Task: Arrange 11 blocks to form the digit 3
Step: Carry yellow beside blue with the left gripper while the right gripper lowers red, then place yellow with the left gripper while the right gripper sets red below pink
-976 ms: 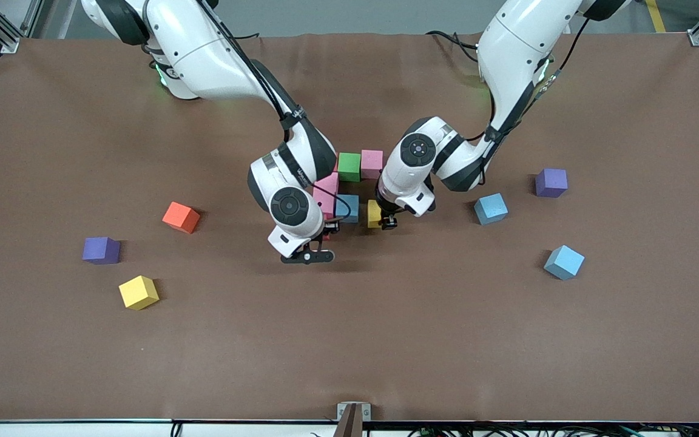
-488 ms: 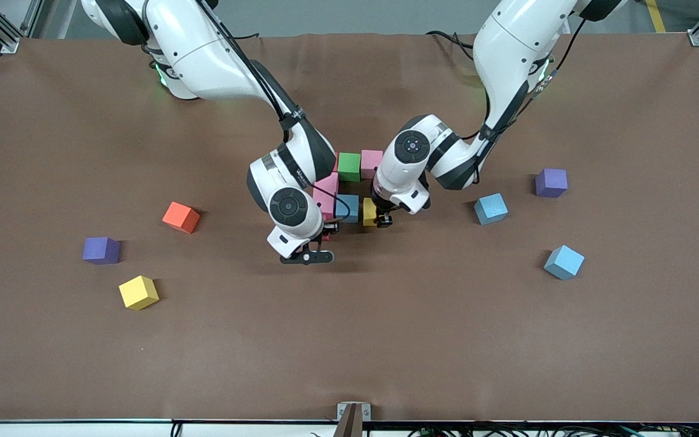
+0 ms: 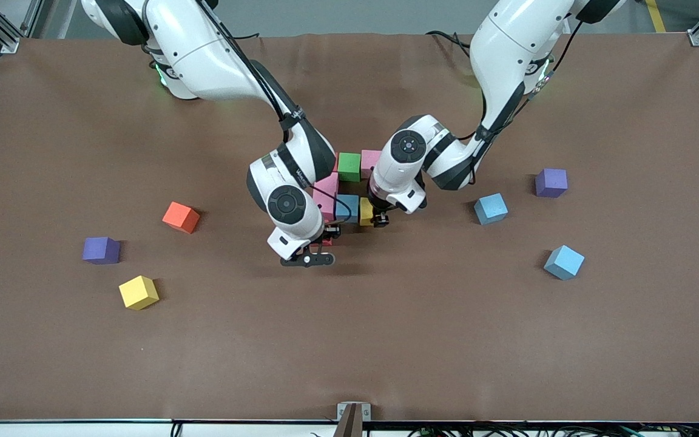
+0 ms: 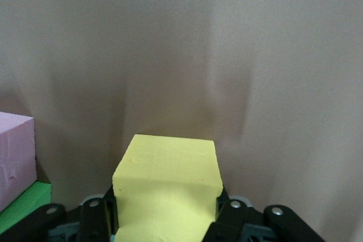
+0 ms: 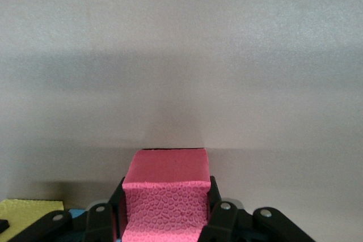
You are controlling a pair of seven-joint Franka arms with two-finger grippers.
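Note:
The yellow block (image 3: pixel 366 212) (image 4: pixel 167 179) is low on the tabletop beside the light blue block and would stay there, so I need to open my left gripper now.
A cluster of blocks sits mid-table: green (image 3: pixel 349 166), pink (image 3: pixel 374 159), a second pink (image 3: pixel 327 187) and light blue (image 3: pixel 346 208). My left gripper (image 3: pixel 378 220) is shut on a yellow block (image 3: pixel 366 212), low at the table and right beside the light blue one. In the left wrist view the yellow block (image 4: pixel 167 179) fills the left gripper (image 4: pixel 167 213); pink (image 4: pixel 14 151) and green (image 4: pixel 22 205) show at the edge. My right gripper (image 3: pixel 324 235) is shut on a red block (image 5: pixel 165 196), low beside the second pink block. The digit 3 is only this partial cluster.
Loose blocks lie around: yellow (image 3: pixel 138 292), purple (image 3: pixel 101 249) and orange (image 3: pixel 181 216) toward the right arm's end; two light blue (image 3: pixel 490 208) (image 3: pixel 563 261) and purple (image 3: pixel 551 182) toward the left arm's end. Both arms crowd over the cluster.
My left gripper has carried the yellow block sideways toward the light blue block, closing the gap. The right gripper with the red block has hardly moved.

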